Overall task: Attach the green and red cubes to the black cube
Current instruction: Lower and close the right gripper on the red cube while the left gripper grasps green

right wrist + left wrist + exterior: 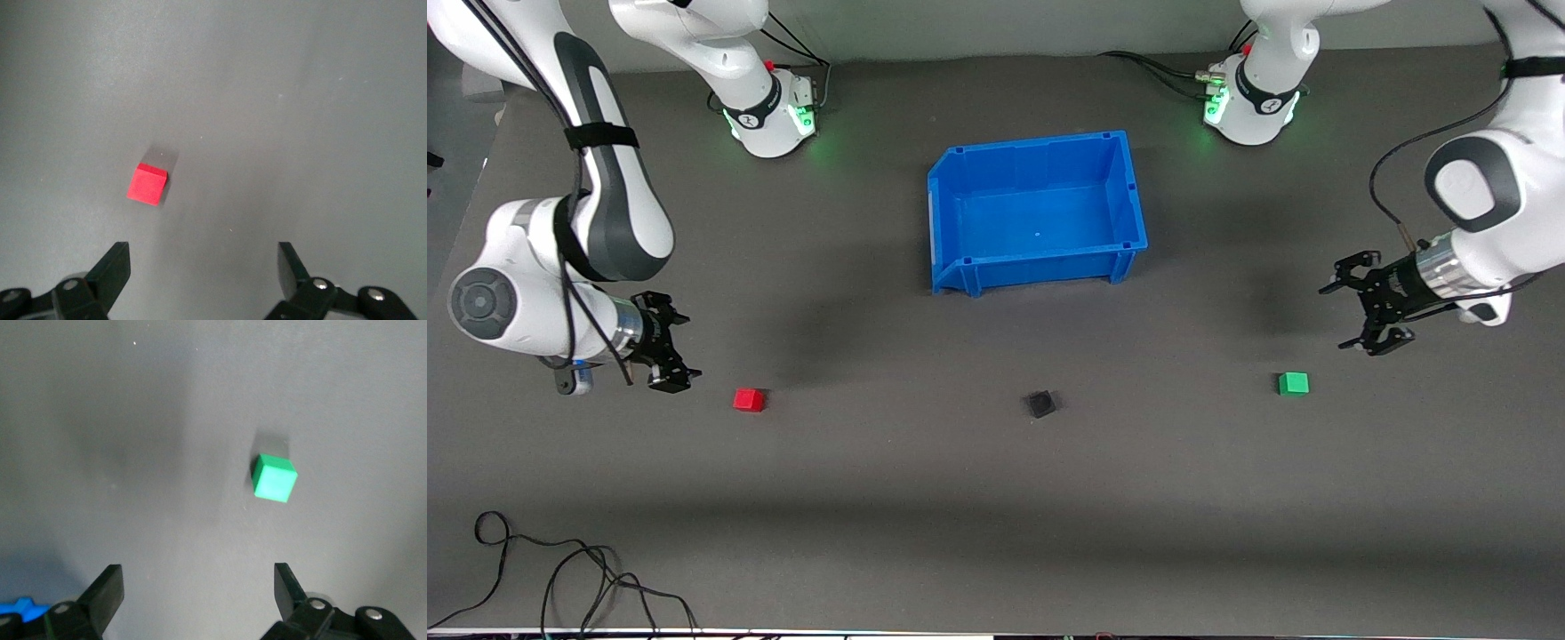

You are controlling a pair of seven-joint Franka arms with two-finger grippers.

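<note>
The robot's right hand should grip the red cube [749, 399] by its opposite sides next, so that the robot can then attach it to the black cube [1040, 404].
The black cube [1040, 404] sits on the grey mat, nearer the front camera than the blue bin. The red cube [749, 399] lies toward the right arm's end; it also shows in the right wrist view [147, 184]. The green cube [1293, 383] lies toward the left arm's end and shows in the left wrist view [274, 478]. My left gripper [1353, 314] is open and empty, above the mat beside the green cube. My right gripper [674, 352] is open and empty, above the mat beside the red cube.
An empty blue bin [960, 173] stands mid-table, farther from the front camera than the cubes; a corner of it shows in the left wrist view [20, 609]. A loose black cable [551, 569] lies on the mat near the front edge at the right arm's end.
</note>
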